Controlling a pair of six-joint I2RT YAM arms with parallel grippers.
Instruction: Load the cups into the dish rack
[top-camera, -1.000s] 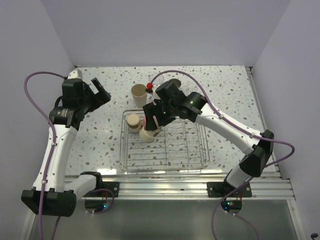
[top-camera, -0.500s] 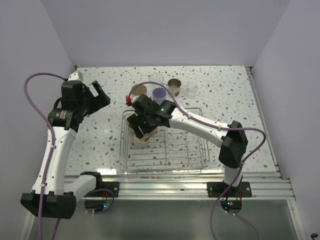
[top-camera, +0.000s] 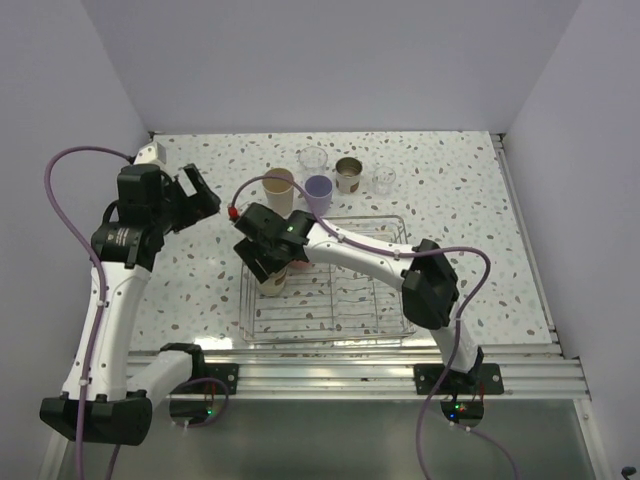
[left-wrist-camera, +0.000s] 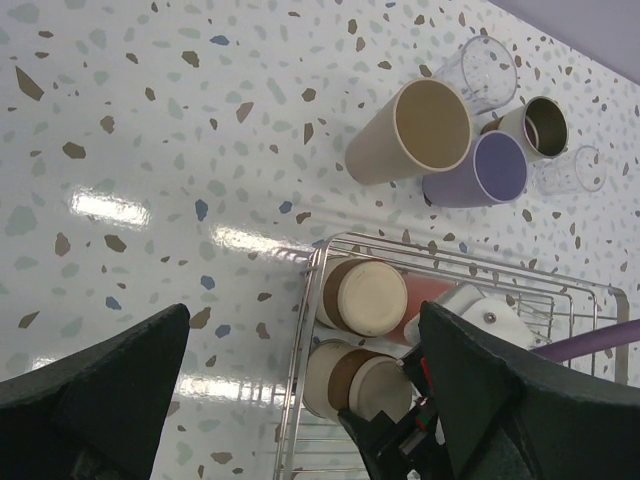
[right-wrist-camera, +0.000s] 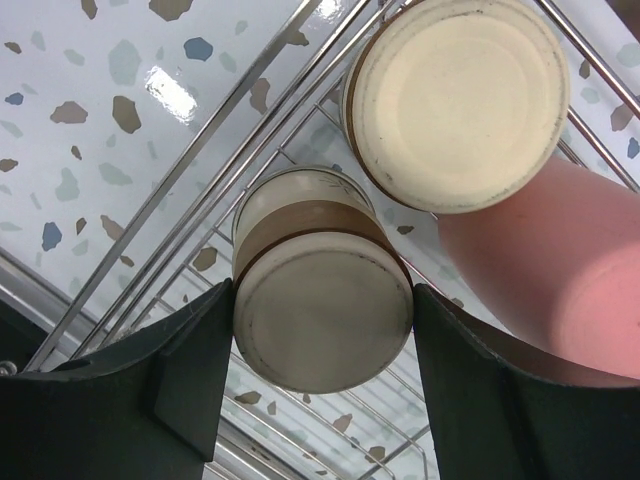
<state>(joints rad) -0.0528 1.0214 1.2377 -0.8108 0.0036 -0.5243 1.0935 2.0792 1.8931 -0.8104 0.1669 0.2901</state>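
Observation:
The short cream cup's rim is over open wires, so the right gripper should open now and the cup would land bottom-up in the rack.
My right gripper (top-camera: 267, 266) (right-wrist-camera: 322, 312) is shut on a short cream cup with a brown band (right-wrist-camera: 312, 232), held bottom-up over the left side of the dish rack (top-camera: 352, 302) (right-wrist-camera: 176, 196). A second banded cup (right-wrist-camera: 456, 100) and a red-pink cup (right-wrist-camera: 540, 275) stand inverted in the rack beside it. Behind the rack on the table stand a tall tan cup (top-camera: 279, 187), a lavender cup (top-camera: 318, 189), a clear cup (top-camera: 313, 159), a brown metallic cup (top-camera: 348, 174) and a small clear cup (top-camera: 385, 180). Left of the rack my left gripper (top-camera: 199, 196) (left-wrist-camera: 305, 330) hangs open and empty.
The rack's left rim (left-wrist-camera: 308, 300) runs close to the held cup. My right arm (top-camera: 360, 250) stretches across the rack from the right. White walls close in the speckled table (top-camera: 190, 280) on the back and both sides.
My right arm has swung left and nearer with the banded cup, from the rack's back middle to its left side. The left arm has hardly moved.

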